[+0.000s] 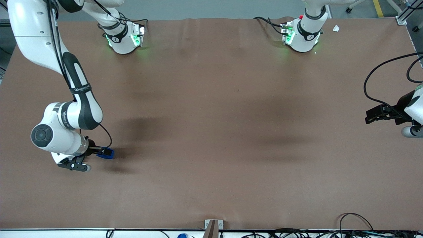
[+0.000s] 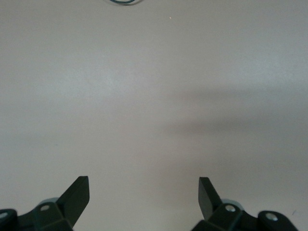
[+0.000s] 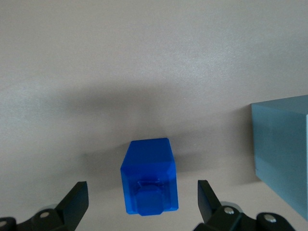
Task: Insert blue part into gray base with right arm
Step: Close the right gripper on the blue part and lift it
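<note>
I need to grab the blue part by its notched end (image 3: 149, 192) with my right gripper next. The blue part's plain end (image 3: 150, 148) then stays free to go into the gray base.
The blue part (image 1: 108, 153) lies on the brown table near the working arm's end. In the right wrist view the blue part (image 3: 149, 175) shows its notched face toward the camera. My right gripper (image 1: 99, 152) is low over the table, open, with its fingers either side of the blue part and a gap on each side (image 3: 142, 184). The gray base (image 3: 284, 163) stands on the table close beside the blue part, apart from it. In the front view the gray base is hidden by the arm.
The brown table (image 1: 211, 132) is bare around the blue part and the gray base. The two arm bases (image 1: 124, 38) (image 1: 302, 34) stand at the table's edge farthest from the front camera. Cables (image 1: 357, 228) lie along the nearest edge.
</note>
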